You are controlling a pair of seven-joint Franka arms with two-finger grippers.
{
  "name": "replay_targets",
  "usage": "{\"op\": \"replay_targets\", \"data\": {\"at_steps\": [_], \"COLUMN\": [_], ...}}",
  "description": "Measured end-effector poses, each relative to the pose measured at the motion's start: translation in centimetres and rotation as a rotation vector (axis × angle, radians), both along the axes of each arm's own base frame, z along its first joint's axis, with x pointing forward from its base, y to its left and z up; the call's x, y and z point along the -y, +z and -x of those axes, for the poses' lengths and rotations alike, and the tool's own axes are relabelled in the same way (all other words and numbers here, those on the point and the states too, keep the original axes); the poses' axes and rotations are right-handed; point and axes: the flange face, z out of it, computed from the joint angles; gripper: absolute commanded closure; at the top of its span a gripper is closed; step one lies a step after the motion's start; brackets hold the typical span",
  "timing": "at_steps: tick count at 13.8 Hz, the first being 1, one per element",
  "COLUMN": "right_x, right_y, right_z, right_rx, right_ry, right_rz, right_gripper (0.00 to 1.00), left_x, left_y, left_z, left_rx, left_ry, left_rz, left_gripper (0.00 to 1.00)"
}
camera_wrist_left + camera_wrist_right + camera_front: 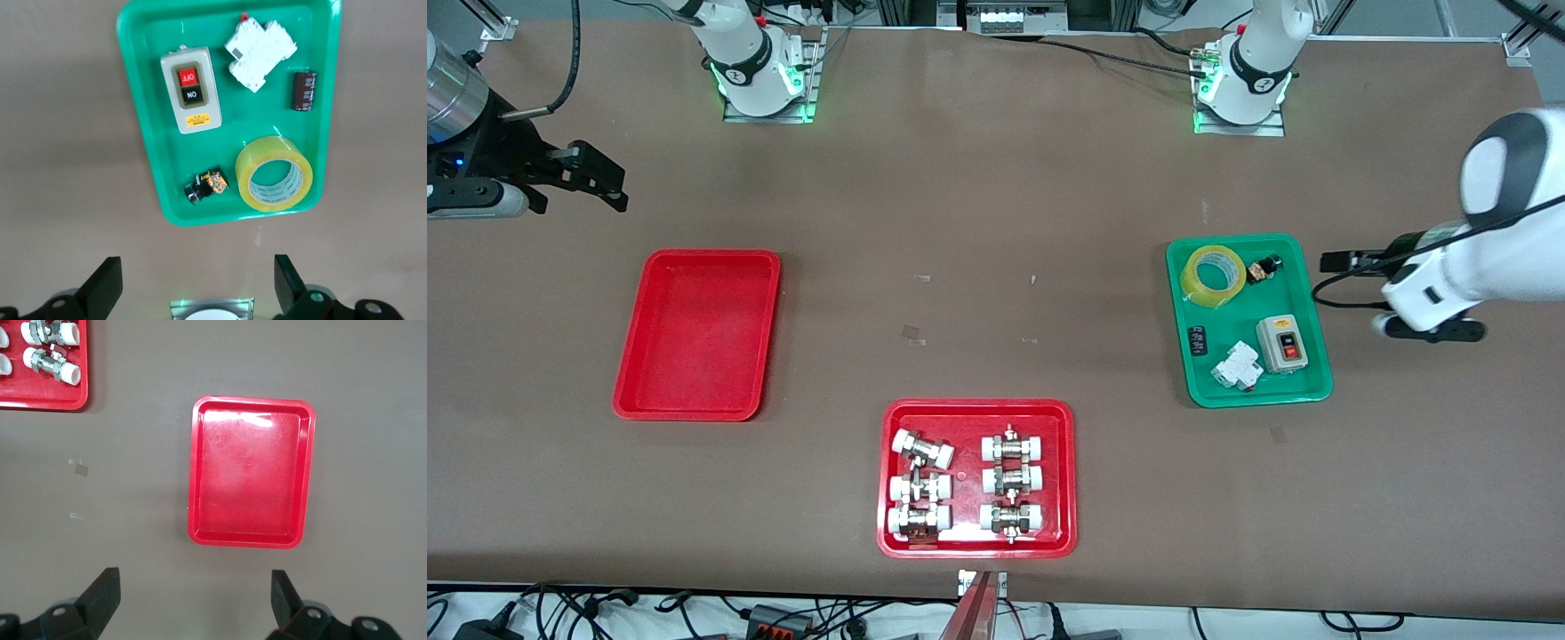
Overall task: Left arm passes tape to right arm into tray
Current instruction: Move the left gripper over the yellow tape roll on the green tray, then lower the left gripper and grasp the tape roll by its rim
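Note:
My left gripper grabs the tape by the side of its ring (1192,281) next, to pass it toward the plain red tray (698,333).
The tape (1213,276), a yellowish roll with a white core, lies in the green tray (1245,311) at its corner farthest from the front camera. It also shows in the left wrist view (274,175). My left gripper (1353,289) is open and empty, in the air beside the green tray toward the left arm's end of the table; its fingers frame bare table in the left wrist view (198,283). My right gripper (602,182) is open and empty, held above the table at the right arm's end. The plain red tray (698,333) shows empty in the right wrist view (250,470).
The green tray also holds a grey ON/OFF switch box (1285,344), a white breaker (1236,366), a black capacitor (1197,340) and a small black part (1263,268). A second red tray (978,407) with several white-capped metal fittings sits near the front edge.

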Motion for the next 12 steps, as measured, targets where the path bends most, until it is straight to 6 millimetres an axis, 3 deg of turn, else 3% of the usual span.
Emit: {"op": "replay_targets", "data": {"at_steps": [5, 8, 12], "right_x": [0.0, 0.0, 0.0], "right_y": [0.0, 0.0, 0.0], "right_z": [0.0, 0.0, 0.0], "right_rx": [-0.001, -0.001, -0.001], "right_ry": [0.0, 0.0, 0.0], "right_rz": [0.0, 0.0, 0.0], "right_gripper": [0.0, 0.0, 0.0], "left_x": [7.0, 7.2, 6.9], "left_y": [-9.0, -14.1, -16.5], "left_z": [4.3, 7.1, 8.3], "left_rx": [0.042, 0.078, 0.073], "left_ry": [0.015, 0.023, 0.037], "left_rz": [-0.029, -0.031, -0.035], "left_gripper": [0.0, 0.0, 0.0]}}
